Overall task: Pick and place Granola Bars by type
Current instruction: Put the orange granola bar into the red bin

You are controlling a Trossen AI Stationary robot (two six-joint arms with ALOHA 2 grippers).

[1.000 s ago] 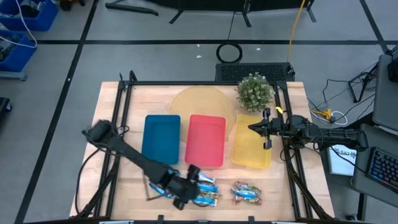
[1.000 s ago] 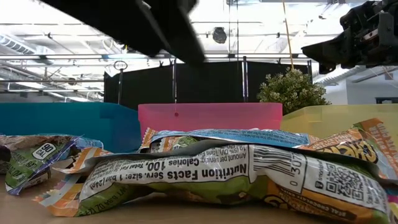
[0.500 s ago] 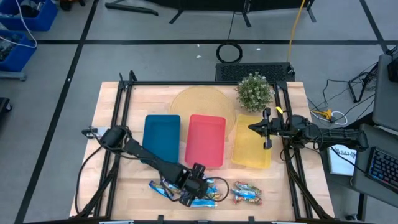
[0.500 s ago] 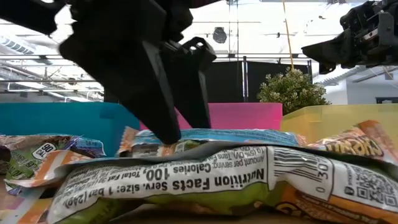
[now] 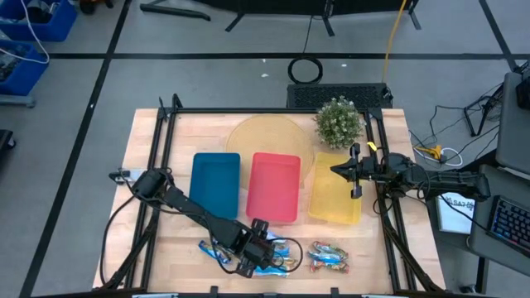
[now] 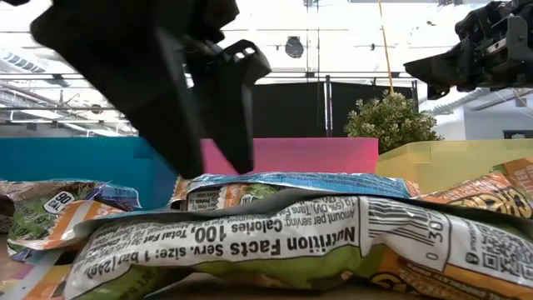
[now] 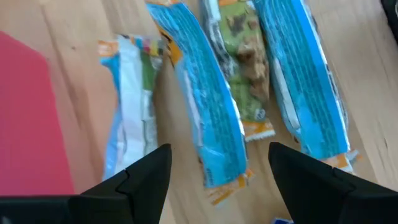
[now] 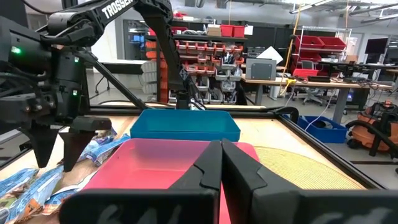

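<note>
I need to sort the blue-wrapped bar (image 7: 208, 106) by type, so I should next take hold of it with my left gripper across its body, just short of the end seal (image 7: 225, 186).
Several foil-wrapped granola bars lie flat near the table's near edge, one group (image 5: 277, 252) under my left gripper and another (image 5: 329, 257) to its right. In the low view they pile up close (image 6: 275, 242). My left gripper (image 5: 255, 252) is open and points down over the left group. In the left wrist view its gripper (image 7: 217, 180) has a finger on either side of a blue-wrapped bar (image 7: 205, 118). My right gripper (image 5: 356, 172) waits shut above the yellow tray (image 5: 335, 203). My left gripper comes from above, pointing down, its fingers (image 6: 187, 158) reaching to the top of the blue-topped bar (image 6: 291, 182). Whether they touch it I cannot tell.
Blue tray (image 5: 215, 184), red tray (image 5: 274, 186) and yellow tray sit in a row mid-table. A round straw mat (image 5: 265, 136) and a potted plant (image 5: 339, 122) stand at the far side. Black frame rails (image 5: 161, 165) run along both table sides.
My left gripper stayed over the left group of bars and came down a little, with barely any sideways move. The front bar in the low view has slid slightly. The right arm stayed still.
</note>
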